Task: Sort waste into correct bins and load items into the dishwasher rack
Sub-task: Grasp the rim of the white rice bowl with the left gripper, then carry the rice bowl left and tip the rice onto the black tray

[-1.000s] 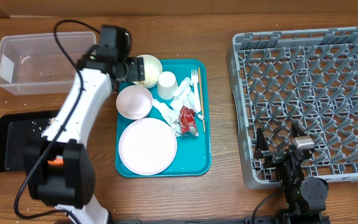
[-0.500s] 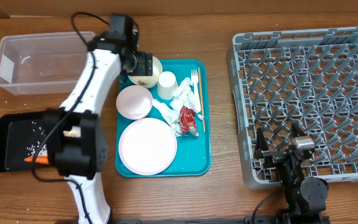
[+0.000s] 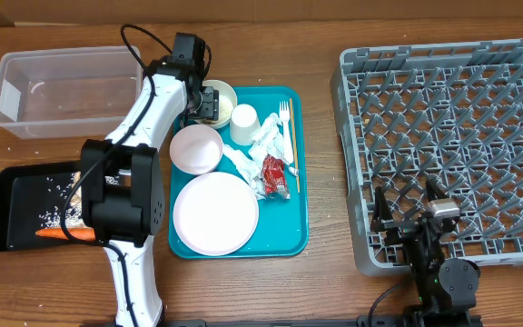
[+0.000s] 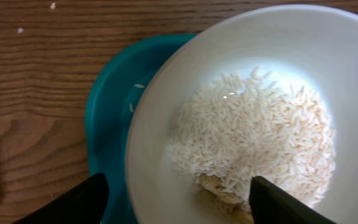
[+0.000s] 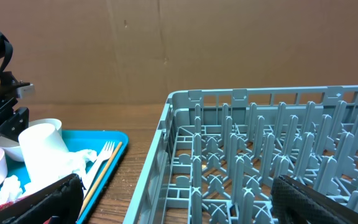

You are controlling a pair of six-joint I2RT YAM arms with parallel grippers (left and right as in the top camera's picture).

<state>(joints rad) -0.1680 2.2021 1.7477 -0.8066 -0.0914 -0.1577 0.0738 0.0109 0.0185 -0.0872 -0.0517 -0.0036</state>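
My left gripper is ready to close on the white bowl: its fingers reach below the bowl's rim, with the bowl's side between them, beside the beige scraps.
A small white bowl (image 3: 221, 100) of rice (image 4: 253, 140) and beige scraps sits at the teal tray's far left corner. My left gripper (image 3: 207, 103) is closing on its rim; in the left wrist view (image 4: 176, 208) one finger is outside the rim and the other over the rice. The tray also holds an empty bowl (image 3: 196, 148), plate (image 3: 214, 213), cup (image 3: 244, 124), napkins (image 3: 260, 145), red wrapper (image 3: 275, 173), fork (image 3: 284, 113) and wooden stick (image 3: 291, 154). My right gripper (image 3: 411, 221) is open and empty at the grey rack's (image 3: 452, 136) front left corner.
The clear tub (image 3: 62, 91) stands at the far left. The black tray (image 3: 12, 204) below it holds a carrot (image 3: 62, 233) and rice grains. The teal tray (image 3: 293, 238) lies between the bins and the rack. The right wrist view shows the rack (image 5: 278, 143) and cup (image 5: 42, 146).
My left gripper has moved a little right and nearer, from the bowl's left edge to over the rice bowl, and the arm has swung right. The right arm has not moved.
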